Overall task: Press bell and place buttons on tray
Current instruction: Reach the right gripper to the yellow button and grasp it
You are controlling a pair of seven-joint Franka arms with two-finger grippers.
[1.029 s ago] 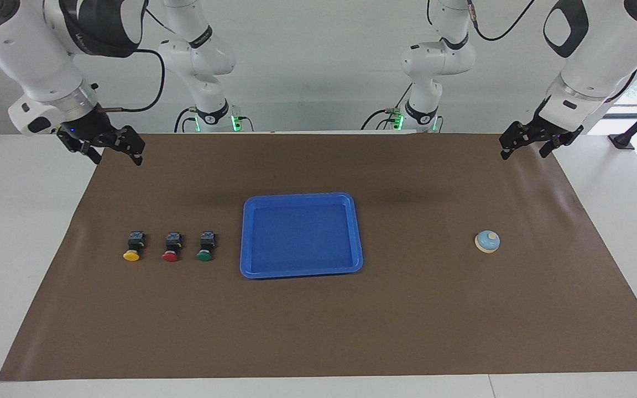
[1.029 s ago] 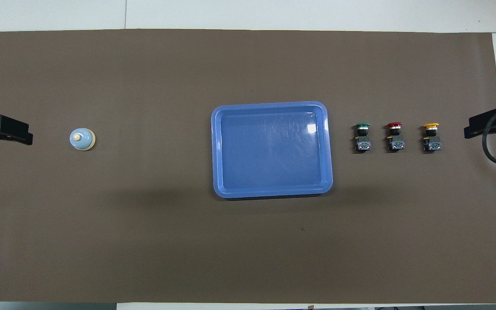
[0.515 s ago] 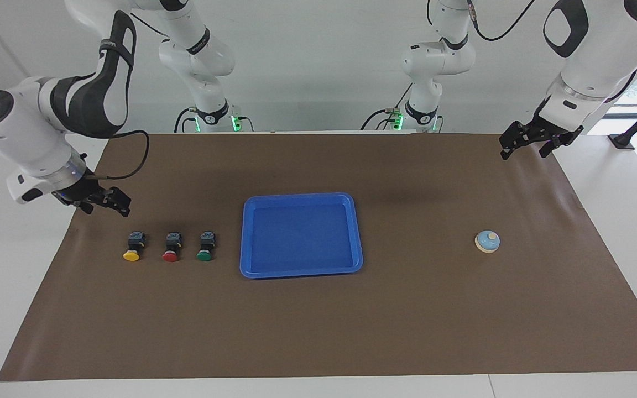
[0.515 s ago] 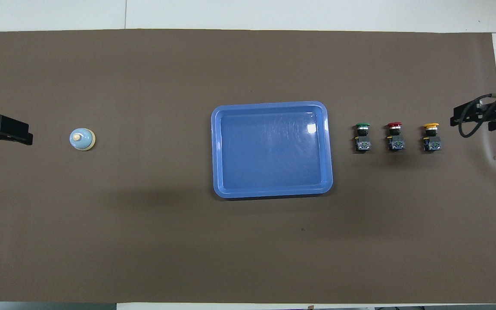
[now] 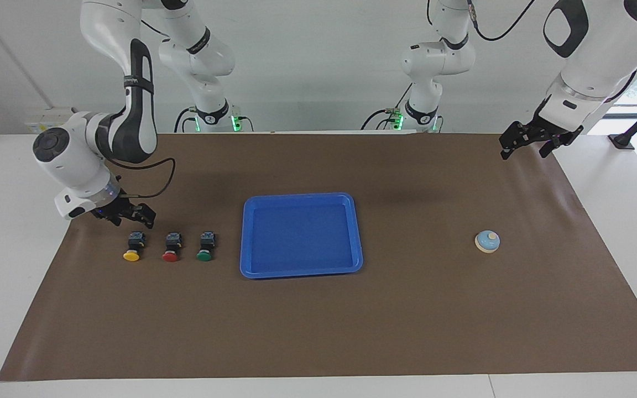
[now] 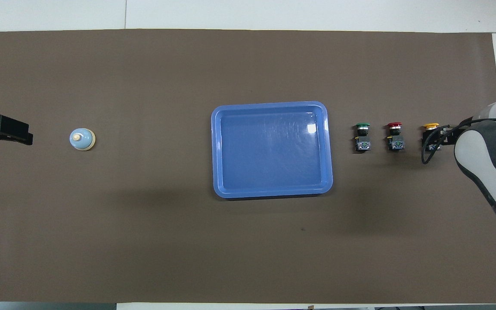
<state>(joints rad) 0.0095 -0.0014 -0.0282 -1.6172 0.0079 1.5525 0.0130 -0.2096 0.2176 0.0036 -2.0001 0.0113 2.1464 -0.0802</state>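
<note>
My right gripper should place the yellow button on the blue tray, so next it should grab the button by its black body (image 6: pixel 427 138).
Three buttons lie in a row on the brown mat, toward the right arm's end: yellow (image 5: pixel 131 247) (image 6: pixel 430 126), red (image 5: pixel 171 247) (image 6: pixel 395 137) and green (image 5: pixel 205 246) (image 6: pixel 362 137), the green one closest to the tray. The blue tray (image 5: pixel 301 196) (image 6: pixel 269 104) sits mid-table with nothing in it. The light blue bell (image 5: pixel 487 241) (image 6: pixel 82 139) stands toward the left arm's end. My right gripper (image 5: pixel 133 221) (image 6: pixel 435 137) hangs open, raised above the yellow button's black body, not touching it. My left gripper (image 5: pixel 524 152) (image 6: pixel 24 134) waits open, raised over the mat's end near the bell.
The brown mat (image 5: pixel 440 309) covers most of the white table (image 5: pixel 3 232). A black cable (image 5: pixel 158 188) loops from the right wrist. The right forearm (image 6: pixel 489 168) reaches over the mat's edge beside the buttons.
The right arm has swung from over the mat's edge down to above the yellow button. The left arm, bell, tray and buttons have not moved.
</note>
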